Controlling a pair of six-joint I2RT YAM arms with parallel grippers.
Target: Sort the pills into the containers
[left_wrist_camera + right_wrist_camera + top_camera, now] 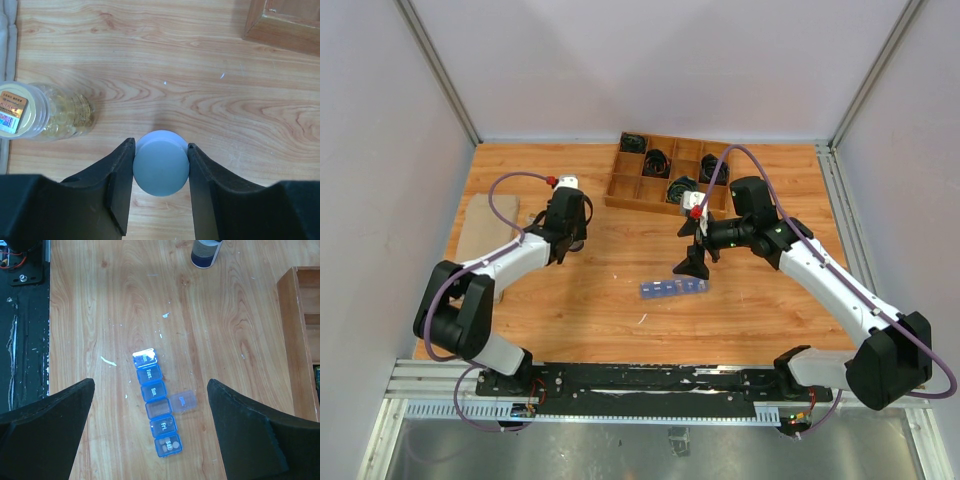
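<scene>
The small bottle would come up with my left gripper if I lifted it now, because its fingers grip the pale-blue cap (161, 165).
The translucent-blue pill-organizer strip (672, 288) lies on the wooden table in front of the arms. In the right wrist view it (156, 405) runs lengthwise, with one lid (182, 402) flipped open beside its compartment. Small round pills (168, 445) lie in the "Sat" end compartment. My right gripper (151, 382) hangs above the strip, wide open and empty (692, 266). My left gripper (160, 146) is shut on the round pale-blue cap (161, 165) of a small bottle standing at the left (570, 240).
A clear bottle of yellow pills (47, 117) stands left of the left gripper beside a grey mat (485, 235). A wooden divided tray of black cables (670, 170) sits at the back. A dark bottle (205, 252) shows at the top edge of the right wrist view.
</scene>
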